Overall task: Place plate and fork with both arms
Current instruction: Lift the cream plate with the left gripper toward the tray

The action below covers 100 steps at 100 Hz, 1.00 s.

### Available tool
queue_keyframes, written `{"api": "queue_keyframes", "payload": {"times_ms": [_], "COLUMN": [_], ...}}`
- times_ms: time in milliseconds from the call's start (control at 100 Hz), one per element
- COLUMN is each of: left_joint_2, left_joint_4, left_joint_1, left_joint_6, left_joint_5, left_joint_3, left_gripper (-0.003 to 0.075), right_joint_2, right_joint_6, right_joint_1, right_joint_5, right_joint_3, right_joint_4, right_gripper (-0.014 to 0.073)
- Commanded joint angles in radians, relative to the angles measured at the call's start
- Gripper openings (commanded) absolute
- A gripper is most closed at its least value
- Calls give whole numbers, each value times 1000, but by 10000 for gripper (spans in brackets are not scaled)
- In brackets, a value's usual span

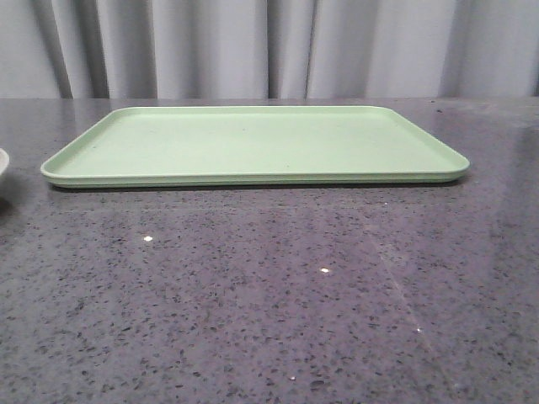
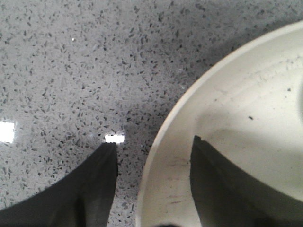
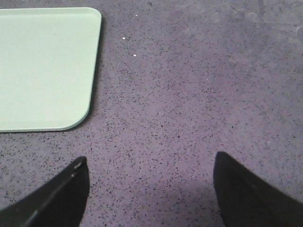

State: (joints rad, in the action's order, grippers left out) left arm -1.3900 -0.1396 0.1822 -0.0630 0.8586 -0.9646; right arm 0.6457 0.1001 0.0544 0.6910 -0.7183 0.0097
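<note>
My left gripper should close on the plate now, because its fingers are on both sides of the plate's rim [image 2: 152, 163]. Closing now would hold the off-white plate [image 2: 246, 104].
The off-white plate [image 2: 246, 104] fills the right part of the left wrist view; only a sliver of its rim [image 1: 2, 162] shows at the far left edge of the front view. My left gripper [image 2: 154, 144] is open and straddles the plate's rim, one finger over the inside of the plate, the other over the table. My right gripper [image 3: 150, 161] is open and empty above bare table, near a corner of the light-green tray [image 3: 42, 66]. The fork is out of view. Neither gripper shows in the front view.
The light-green rectangular tray [image 1: 253, 143] lies flat at the back middle of the dark speckled stone table [image 1: 269, 295]. Grey curtains hang behind the table.
</note>
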Motion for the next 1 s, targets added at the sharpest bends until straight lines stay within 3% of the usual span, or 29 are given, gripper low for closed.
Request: {"api": "queue_keyframes", "payload": {"times_ms": [0, 280, 580, 990], "left_joint_2": [23, 0, 0, 38], "left_joint_4": [9, 24, 26, 70], "left_joint_1": [2, 2, 2, 26], "left_joint_6": [11, 14, 14, 14], "left_joint_5": [-25, -7, -1, -12], "left_joint_3": [-27, -27, -27, -27], "left_gripper": [336, 202, -20, -20], "right_joint_2": [6, 6, 6, 6], "right_joint_6": [-3, -3, -3, -3], "right_joint_1": [-2, -2, -2, -2], "right_joint_5": [-56, -56, -56, -56], "right_joint_3": [-36, -36, -36, -36], "right_joint_4": [-4, -4, -4, -3], "right_gripper": [549, 549, 549, 549]}}
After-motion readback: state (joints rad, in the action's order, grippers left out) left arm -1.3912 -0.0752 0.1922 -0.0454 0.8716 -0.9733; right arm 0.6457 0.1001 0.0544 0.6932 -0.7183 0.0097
